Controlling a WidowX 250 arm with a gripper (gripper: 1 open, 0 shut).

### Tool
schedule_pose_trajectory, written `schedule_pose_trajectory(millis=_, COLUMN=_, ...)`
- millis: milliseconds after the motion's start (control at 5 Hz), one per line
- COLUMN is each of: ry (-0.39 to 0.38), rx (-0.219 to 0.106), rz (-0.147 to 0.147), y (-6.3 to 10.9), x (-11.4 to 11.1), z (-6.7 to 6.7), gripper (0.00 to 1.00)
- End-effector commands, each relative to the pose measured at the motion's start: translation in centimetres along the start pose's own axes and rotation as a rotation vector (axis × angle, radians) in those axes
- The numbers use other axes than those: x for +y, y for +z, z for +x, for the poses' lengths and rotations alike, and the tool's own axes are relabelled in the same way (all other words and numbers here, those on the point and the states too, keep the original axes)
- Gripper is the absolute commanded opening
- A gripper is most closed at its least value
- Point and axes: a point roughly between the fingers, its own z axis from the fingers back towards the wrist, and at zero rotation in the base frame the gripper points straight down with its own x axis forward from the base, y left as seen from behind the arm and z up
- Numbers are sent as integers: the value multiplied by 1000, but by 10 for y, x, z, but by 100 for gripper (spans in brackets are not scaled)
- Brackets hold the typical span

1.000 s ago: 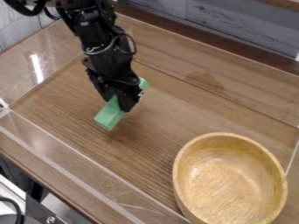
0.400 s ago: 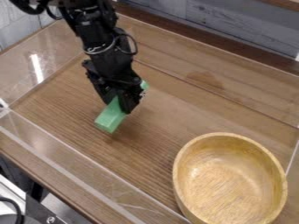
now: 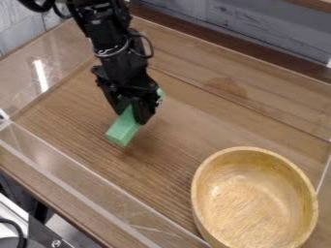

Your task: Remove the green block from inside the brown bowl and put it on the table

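My gripper releases the block now, since the green block (image 3: 123, 130) is clear of the bowl and just above the open wooden surface, and the block would remain on the tabletop.
The green block (image 3: 123, 130) is held tilted between the black fingers of my gripper (image 3: 131, 114), its lower end at or just above the table (image 3: 233, 107) left of centre. My gripper points almost straight down and is shut on the block's upper end, which the fingers partly hide. The brown bowl (image 3: 255, 200) sits at the front right with nothing inside it, well apart from the gripper.
Low clear plastic walls (image 3: 77, 184) edge the tabletop along the front and left. A grey patterned backdrop (image 3: 258, 24) runs behind the far edge. Black cables and a dark base (image 3: 19, 232) lie at the bottom left outside the wall.
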Motion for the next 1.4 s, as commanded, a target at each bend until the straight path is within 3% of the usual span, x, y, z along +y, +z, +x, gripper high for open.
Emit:
schedule_pose_trajectory(millis=0, ry=-7, rx=-43, rz=9, y=12, x=0, z=14, gripper=0)
schedule_pose_trajectory(millis=400, ry=4, rx=-34, rz=-1, y=10, x=0, z=16, gripper=0)
schedule_pose_trajectory(millis=600, ry=6, rx=-28, rz=-5, y=9, x=0, z=16, gripper=100)
schedule_pose_trajectory(millis=1200, ry=8, rx=-16, rz=-31, y=17, x=-11, z=30, gripper=100)
